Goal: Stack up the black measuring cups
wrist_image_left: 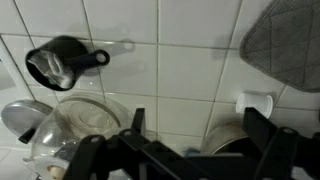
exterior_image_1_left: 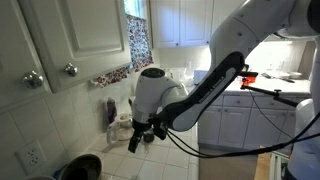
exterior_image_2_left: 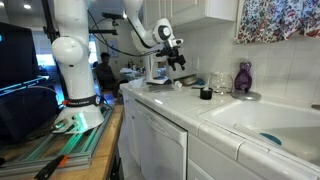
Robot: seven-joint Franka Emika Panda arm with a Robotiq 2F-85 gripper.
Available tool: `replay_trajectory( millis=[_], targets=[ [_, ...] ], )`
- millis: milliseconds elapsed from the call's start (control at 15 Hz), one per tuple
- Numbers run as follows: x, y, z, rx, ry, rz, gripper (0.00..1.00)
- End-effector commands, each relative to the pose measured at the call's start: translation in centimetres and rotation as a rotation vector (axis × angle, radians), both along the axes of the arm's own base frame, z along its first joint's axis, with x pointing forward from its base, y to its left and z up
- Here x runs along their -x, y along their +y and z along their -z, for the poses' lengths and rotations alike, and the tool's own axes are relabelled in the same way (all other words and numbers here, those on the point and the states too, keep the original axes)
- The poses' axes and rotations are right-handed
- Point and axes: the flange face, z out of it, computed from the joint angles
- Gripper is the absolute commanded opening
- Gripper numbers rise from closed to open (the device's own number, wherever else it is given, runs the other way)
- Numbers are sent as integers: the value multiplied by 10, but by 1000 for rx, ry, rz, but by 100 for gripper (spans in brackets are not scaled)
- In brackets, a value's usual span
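My gripper grabs the black measuring cup's rim next, on the side away from the cup's handle, which leaves the cup's base free to stack.
A black measuring cup (wrist_image_left: 60,62) with a straight handle pointing right lies on the white tiles at the upper left of the wrist view. Something pale shows inside it; I cannot tell what. A small black cup (exterior_image_2_left: 205,94) also stands on the counter in an exterior view. My gripper (wrist_image_left: 198,122) is open and empty, held above the tiles, below and to the right of the black cup. It hangs above the counter in both exterior views (exterior_image_2_left: 178,58) (exterior_image_1_left: 140,135). No second black cup shows clearly.
A clear coffee pot, a metal lid (wrist_image_left: 20,115), a white cylinder (wrist_image_left: 256,103) and a grey cloth-like thing (wrist_image_left: 285,45) lie near the gripper. A purple bottle (exterior_image_2_left: 243,78) stands by the sink (exterior_image_2_left: 270,120). A dark round pan (exterior_image_1_left: 80,168) sits low.
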Motion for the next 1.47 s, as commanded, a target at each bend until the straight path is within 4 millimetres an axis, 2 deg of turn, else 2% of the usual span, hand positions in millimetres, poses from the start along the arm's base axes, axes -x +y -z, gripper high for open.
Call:
replay_trajectory(
  millis=[0,267,533,733,933,1067,1200,1267,1400],
  targets=[
    [-42,46,32,-13,-41,-82,100],
    [-75,99,58,23,-91,-176,100],
    [-98,148,72,39,-136,-237,100],
    [-110,173,77,47,-170,-270,100],
    [-124,183,87,49,-185,-275,99],
    [-134,182,91,42,-184,-259,89],
    [-141,181,98,30,-173,-246,65],
    [-144,181,100,28,-170,-243,64],
    [-148,182,103,25,-167,-238,49]
  ],
)
